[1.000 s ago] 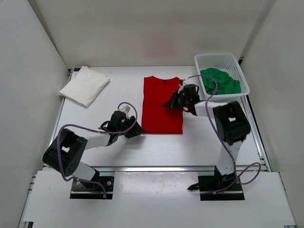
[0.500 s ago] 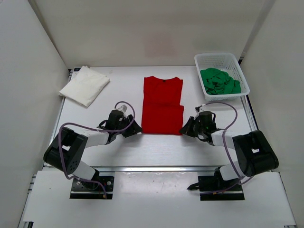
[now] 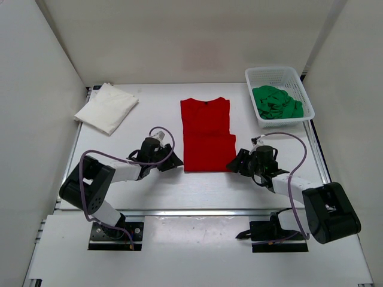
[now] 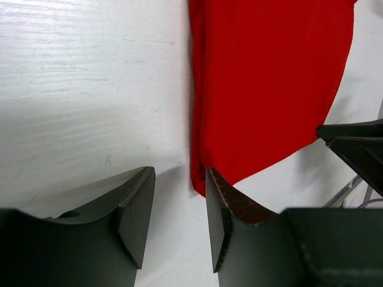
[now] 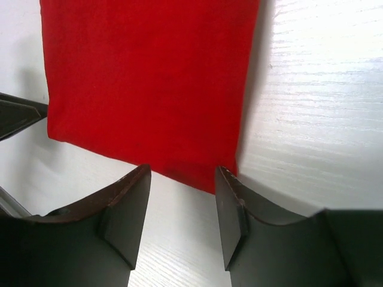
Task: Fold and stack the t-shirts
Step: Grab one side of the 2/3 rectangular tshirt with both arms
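Observation:
My right gripper will next grab the red t-shirt's near folded corner (image 3: pixel 231 168), opposite my left gripper's corner, to fold the near edge toward the collar.
The red t-shirt (image 3: pixel 206 134) lies flat in the middle of the table, folded into a narrow strip with the collar at the far end. My left gripper (image 3: pixel 174 165) sits low at its near left corner (image 4: pixel 200 179), jaws open on bare table, the right-hand finger (image 4: pixel 222 215) just touching the hem. My right gripper (image 3: pixel 234 165) is low at the near right corner (image 5: pixel 224 179), open, the shirt's hem between its fingers (image 5: pixel 128 209). A folded white t-shirt (image 3: pixel 106 107) lies at the far left. The green t-shirt (image 3: pixel 275 101) is bunched in the basket.
The white lattice basket (image 3: pixel 299 81) stands at the far right corner. White walls close in the table on the left, back and right. Both arms' cables loop above the table near the shirt's near corners.
My right arm has swung from the red shirt's far right edge down to its near right corner and its jaws have opened. The left gripper stayed at the near left corner.

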Tool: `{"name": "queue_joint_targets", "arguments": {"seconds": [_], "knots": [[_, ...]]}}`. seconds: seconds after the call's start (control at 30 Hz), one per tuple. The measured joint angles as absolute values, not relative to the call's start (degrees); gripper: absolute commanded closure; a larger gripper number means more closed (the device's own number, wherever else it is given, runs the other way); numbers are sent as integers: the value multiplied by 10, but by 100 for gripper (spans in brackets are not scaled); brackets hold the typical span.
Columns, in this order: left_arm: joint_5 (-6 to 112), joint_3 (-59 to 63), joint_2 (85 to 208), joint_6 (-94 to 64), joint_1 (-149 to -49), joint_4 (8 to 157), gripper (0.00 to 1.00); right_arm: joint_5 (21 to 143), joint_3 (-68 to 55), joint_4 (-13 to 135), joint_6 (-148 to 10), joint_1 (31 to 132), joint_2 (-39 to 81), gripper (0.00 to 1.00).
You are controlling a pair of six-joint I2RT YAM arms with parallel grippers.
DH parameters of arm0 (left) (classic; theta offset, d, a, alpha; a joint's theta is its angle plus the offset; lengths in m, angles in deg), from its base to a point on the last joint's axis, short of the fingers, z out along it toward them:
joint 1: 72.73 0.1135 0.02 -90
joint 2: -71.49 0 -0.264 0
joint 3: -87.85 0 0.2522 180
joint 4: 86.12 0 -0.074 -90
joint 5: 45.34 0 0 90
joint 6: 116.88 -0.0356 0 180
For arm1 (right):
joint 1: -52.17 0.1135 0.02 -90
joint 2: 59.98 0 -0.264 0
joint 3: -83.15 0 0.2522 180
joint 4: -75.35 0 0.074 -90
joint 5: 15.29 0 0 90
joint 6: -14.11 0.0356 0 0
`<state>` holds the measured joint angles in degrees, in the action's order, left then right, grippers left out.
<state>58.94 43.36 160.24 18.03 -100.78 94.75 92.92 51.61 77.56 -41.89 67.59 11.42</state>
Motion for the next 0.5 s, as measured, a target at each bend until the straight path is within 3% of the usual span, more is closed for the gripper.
{"name": "queue_joint_targets", "arguments": {"seconds": [0.3,0.5], "knots": [[589,455,1586,198,-1025,972,40,947,536,770,-420,657,67,59],[586,448,1589,203,-1059,959,45,934,551,745,-415,640,-8,58]]}}
